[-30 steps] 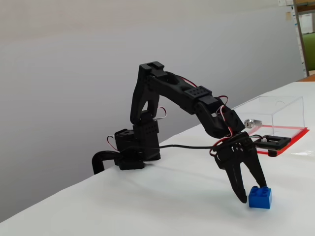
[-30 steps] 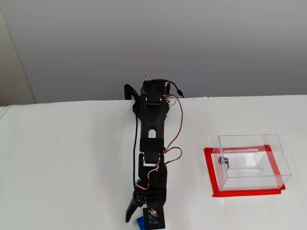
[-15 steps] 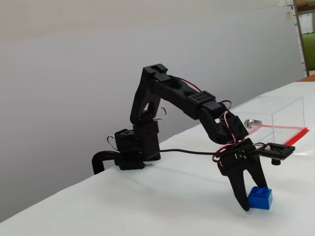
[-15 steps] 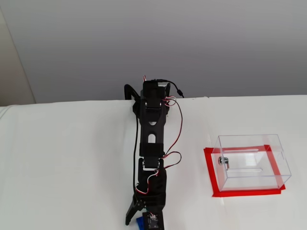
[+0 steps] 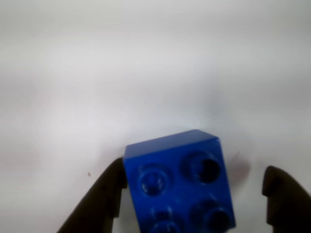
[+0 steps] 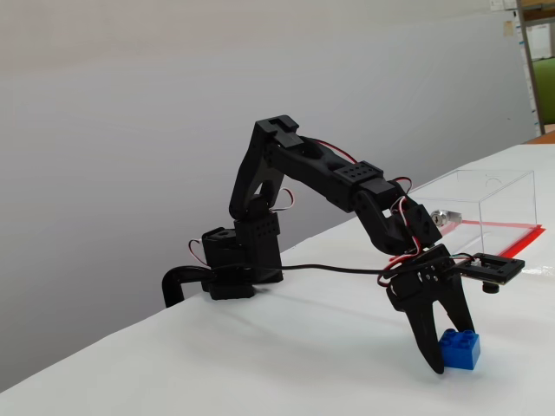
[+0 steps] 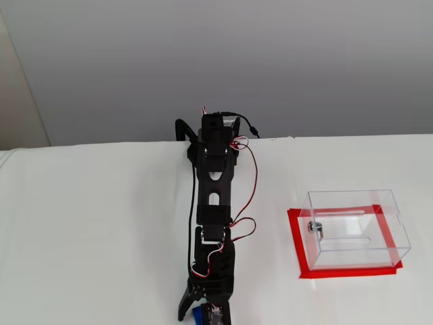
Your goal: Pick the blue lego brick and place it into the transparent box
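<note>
I will next grab the blue brick [image 5: 177, 187] by its opposite sides with my gripper. Its studs then stay free for placing it into the transparent box.
The blue lego brick [image 5: 177, 187] lies studs-up on the white table, filling the lower middle of the wrist view. My gripper [image 5: 194, 167] is open and straddles it. The left finger [image 5: 99, 204] touches the brick's side, while the right finger [image 5: 286, 199] stands well clear. In a fixed view the gripper [image 6: 449, 347] reaches down to the table around the brick [image 6: 461, 349]. In another fixed view only a sliver of the brick [image 7: 197, 315] shows under the gripper [image 7: 200, 315] at the bottom edge. The transparent box [image 6: 486, 204] [image 7: 355, 227] stands empty off to the side.
The box sits on a red taped base [image 7: 298, 252] and has a silver lock [image 7: 313, 227] on one wall. The arm's base [image 6: 234, 264] is clamped at the table's far edge, with a black cable running from it. A grey wall stands behind the table.
The arm has stretched forward and lowered. The open fingers have come down around the blue brick, which has stayed in place.
</note>
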